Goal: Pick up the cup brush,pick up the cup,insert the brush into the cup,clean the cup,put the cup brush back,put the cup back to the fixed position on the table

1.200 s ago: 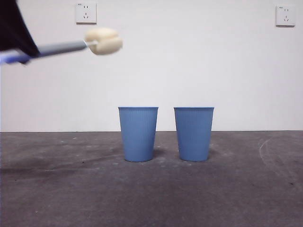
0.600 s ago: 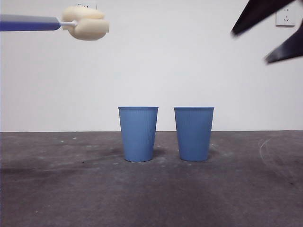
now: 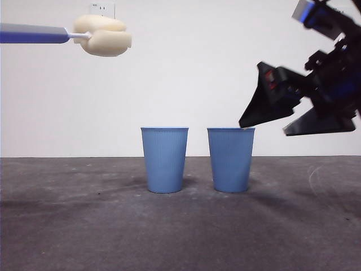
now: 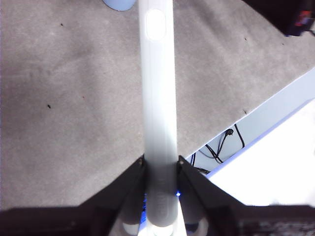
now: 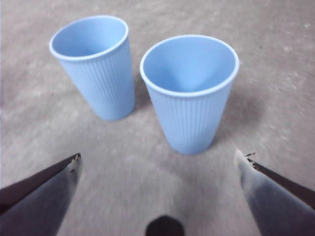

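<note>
The blue ribbed cup has to be held for brushing, so my right gripper will next grab it by its ribbed body (image 3: 230, 164) (image 5: 189, 120).
My left gripper (image 4: 160, 166) is shut on the grey handle of the cup brush (image 4: 158, 98). In the front view the cup brush (image 3: 104, 35) is held level high at the top left, sponge head pointing right. Two blue cups stand upright side by side on the table (image 3: 67, 226), the left cup (image 3: 164, 160) and the right cup (image 3: 231, 160). My right gripper (image 3: 265, 129) is open, beside and just above the right cup's rim on its right. In the right wrist view my right gripper (image 5: 158, 156) is spread wide before the nearer cup (image 5: 189, 93), with the other cup (image 5: 98, 64) behind.
A wall socket (image 3: 102, 8) shows behind the sponge. The left wrist view shows the table's edge with cables (image 4: 221, 142) below it, and a cup's base (image 4: 118, 4).
The right arm has come in from the upper right and dropped down-left towards the right cup, jaws open. The brush rose and levelled a second ago and has barely moved since.
</note>
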You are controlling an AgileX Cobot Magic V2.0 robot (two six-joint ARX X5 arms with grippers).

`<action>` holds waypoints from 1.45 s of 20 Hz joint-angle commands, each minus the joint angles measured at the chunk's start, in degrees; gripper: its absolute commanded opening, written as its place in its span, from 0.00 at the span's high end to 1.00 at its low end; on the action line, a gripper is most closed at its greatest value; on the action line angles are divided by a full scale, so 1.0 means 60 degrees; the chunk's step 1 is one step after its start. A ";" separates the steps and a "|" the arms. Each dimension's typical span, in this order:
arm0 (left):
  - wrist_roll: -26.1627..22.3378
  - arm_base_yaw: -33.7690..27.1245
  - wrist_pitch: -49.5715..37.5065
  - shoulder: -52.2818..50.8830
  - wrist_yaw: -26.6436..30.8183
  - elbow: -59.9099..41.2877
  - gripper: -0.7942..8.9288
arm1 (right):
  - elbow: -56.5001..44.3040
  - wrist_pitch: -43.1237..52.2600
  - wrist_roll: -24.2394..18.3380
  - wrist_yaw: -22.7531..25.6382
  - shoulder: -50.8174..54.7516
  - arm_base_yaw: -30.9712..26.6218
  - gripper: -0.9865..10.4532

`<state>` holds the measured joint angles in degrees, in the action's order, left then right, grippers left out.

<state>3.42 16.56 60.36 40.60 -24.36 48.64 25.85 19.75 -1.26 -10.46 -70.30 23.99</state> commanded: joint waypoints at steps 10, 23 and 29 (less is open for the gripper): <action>-0.0346 -0.0015 -0.0036 0.0131 0.0066 -0.0069 0.93 | -0.0138 0.4634 0.0463 0.0189 -0.3858 0.0007 0.44; -0.0448 -0.0015 -0.0080 0.0189 0.0066 -0.0069 0.93 | 0.1341 0.5665 0.0463 0.0437 -0.6386 0.0000 0.44; -0.0514 -0.0015 -0.0149 0.0226 0.0069 -0.0069 0.93 | 0.1916 0.5807 0.0506 0.0576 -0.6958 0.0000 0.45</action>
<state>1.23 16.56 60.03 41.93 -23.94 48.64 37.21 54.02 0.95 -7.05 -111.35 23.99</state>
